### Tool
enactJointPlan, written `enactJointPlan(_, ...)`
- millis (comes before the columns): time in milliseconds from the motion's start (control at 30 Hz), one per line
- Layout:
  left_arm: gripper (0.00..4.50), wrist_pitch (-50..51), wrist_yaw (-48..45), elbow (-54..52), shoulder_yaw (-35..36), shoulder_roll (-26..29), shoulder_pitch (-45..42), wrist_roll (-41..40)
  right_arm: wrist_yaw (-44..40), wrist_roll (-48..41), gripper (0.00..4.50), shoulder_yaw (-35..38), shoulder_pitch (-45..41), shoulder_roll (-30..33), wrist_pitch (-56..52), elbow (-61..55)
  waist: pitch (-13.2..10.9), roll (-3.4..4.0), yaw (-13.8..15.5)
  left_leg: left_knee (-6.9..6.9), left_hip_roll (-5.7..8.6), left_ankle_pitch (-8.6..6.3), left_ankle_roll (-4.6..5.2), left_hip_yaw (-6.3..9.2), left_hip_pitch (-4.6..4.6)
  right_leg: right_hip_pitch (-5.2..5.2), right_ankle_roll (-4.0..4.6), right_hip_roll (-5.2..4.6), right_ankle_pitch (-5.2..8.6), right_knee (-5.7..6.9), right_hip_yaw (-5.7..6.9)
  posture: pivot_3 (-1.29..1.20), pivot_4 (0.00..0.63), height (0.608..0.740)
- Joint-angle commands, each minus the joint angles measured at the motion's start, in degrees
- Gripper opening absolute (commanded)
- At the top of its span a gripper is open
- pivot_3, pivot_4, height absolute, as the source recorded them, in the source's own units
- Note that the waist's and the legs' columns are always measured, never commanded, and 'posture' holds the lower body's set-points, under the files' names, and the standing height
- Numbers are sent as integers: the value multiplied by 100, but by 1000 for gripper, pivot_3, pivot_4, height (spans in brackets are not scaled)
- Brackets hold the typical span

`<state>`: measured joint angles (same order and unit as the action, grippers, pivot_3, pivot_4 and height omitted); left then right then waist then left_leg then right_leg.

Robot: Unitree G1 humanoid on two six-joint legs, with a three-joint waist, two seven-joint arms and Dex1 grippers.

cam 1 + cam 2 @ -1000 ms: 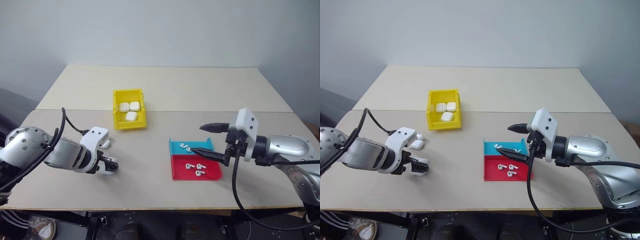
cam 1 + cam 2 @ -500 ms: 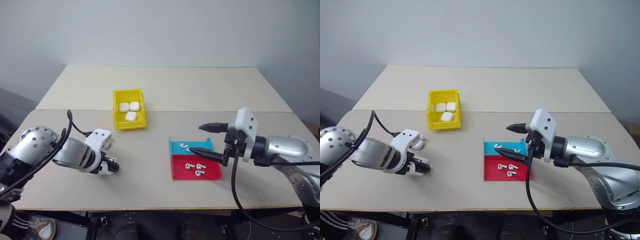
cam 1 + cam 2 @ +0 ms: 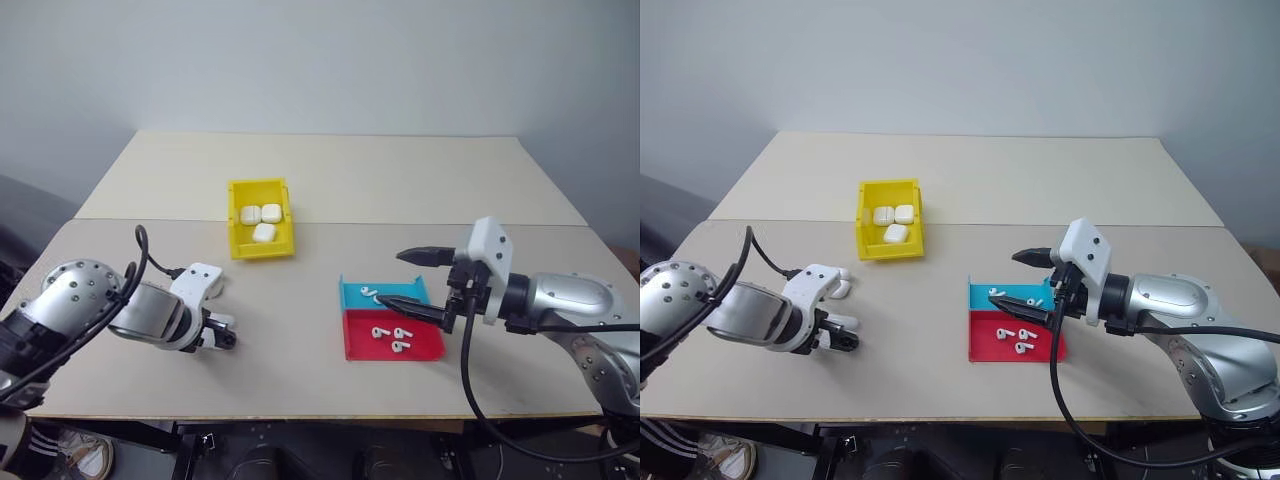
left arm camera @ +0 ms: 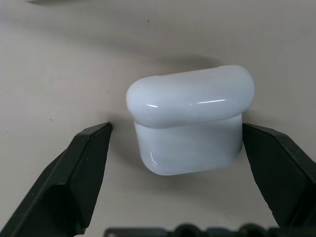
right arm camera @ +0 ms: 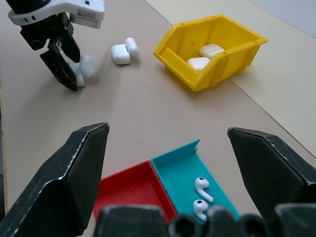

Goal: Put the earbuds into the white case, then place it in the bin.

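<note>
My left gripper's fingers are beside the lower sides of the white case, so it is now time for my left gripper to close on the case.
A white case stands on the table with its lid ajar, between the fingers of my left gripper. The fingers flank it with small gaps, so the gripper is open. From the right wrist view the same case sits at the left gripper. My right gripper hovers open above the red-and-teal tray. Several earbuds lie in that tray, three of them in its teal half. The yellow bin at the table's middle left holds three closed cases.
Another white case lies open on the table between the left gripper and the bin. The table runs wide behind the bin and tray, with a seam across its middle. A grey wall stands behind it.
My left arm's elbow has shifted and its forearm sits lower, while its gripper stays at about the same spot around the case. The right arm has not moved.
</note>
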<state>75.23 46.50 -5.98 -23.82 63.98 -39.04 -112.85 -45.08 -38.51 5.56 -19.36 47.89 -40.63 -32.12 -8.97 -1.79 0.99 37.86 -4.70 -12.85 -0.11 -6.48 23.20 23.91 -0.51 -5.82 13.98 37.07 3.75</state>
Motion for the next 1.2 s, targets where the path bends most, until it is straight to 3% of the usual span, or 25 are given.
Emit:
enactJointPlan(33,4500,-149,288,-35,173,-166,172,-15,20,-66,4461,115,9,-15,34,-198,2,4,15,0,0,0,0,1,-1,-2,0,0,0,0,0,0,150,740)
enactJointPlan(200,4500,-291,532,-275,364,-383,376,-15,21,-73,4461,150,78,-10,49,-229,4,7,64,0,3,0,0,1,-6,-9,0,-3,0,0,2,0,150,740)
enactJointPlan(300,3939,-375,676,-391,469,-447,472,-15,27,-88,4500,177,108,-8,44,-249,4,7,89,0,6,0,0,0,-5,-10,0,-5,0,-2,3,0,150,740)
enactJointPlan(433,2823,-353,674,-436,518,-371,504,-15,46,-90,4500,161,85,-28,33,-233,4,6,117,0,7,0,1,1,-3,-9,-1,-8,0,-4,3,0,150,740)
enactJointPlan(667,2820,-442,168,-781,623,91,596,-15,71,-75,4500,109,38,-89,31,-196,2,4,89,0,6,0,1,0,11,8,-1,-7,0,-4,3,0,150,740)
enactJointPlan(867,2820,-1055,-390,-1554,1678,938,915,-15,45,-70,4500,150,76,-99,39,-196,-3,-6,63,-1,5,0,0,-1,20,15,-1,-6,0,-4,6,0,150,740)
enactJointPlan(933,2820,-1563,-816,-1976,2513,725,1366,751,35,-63,4500,151,69,-103,55,-181,-3,-5,59,-1,5,0,0,-2,19,15,-1,-6,0,-4,5,0,150,740)
enactJointPlan(1033,2820,-2422,-2439,-2383,3266,259,2004,2497,44,-26,4500,116,6,-133,89,-151,-2,-2,59,-4,7,0,0,-13,15,12,-1,-9,0,-6,7,0,150,740)
enactJointPlan(1100,2820,-3035,-3652,-2253,3462,-200,2199,3218,39,-1,4500,98,-59,-143,118,-131,-1,-1,61,-3,7,1,-2,-16,16,13,0,-6,0,-6,11,0,150,740)
enactJointPlan(1200,2820,-3529,-5356,-1808,3529,-790,2044,3629,22,56,4500,61,-163,-150,166,-90,-1,-1,70,-2,5,1,-3,-17,20,15,1,-4,0,-5,15,0,150,740)
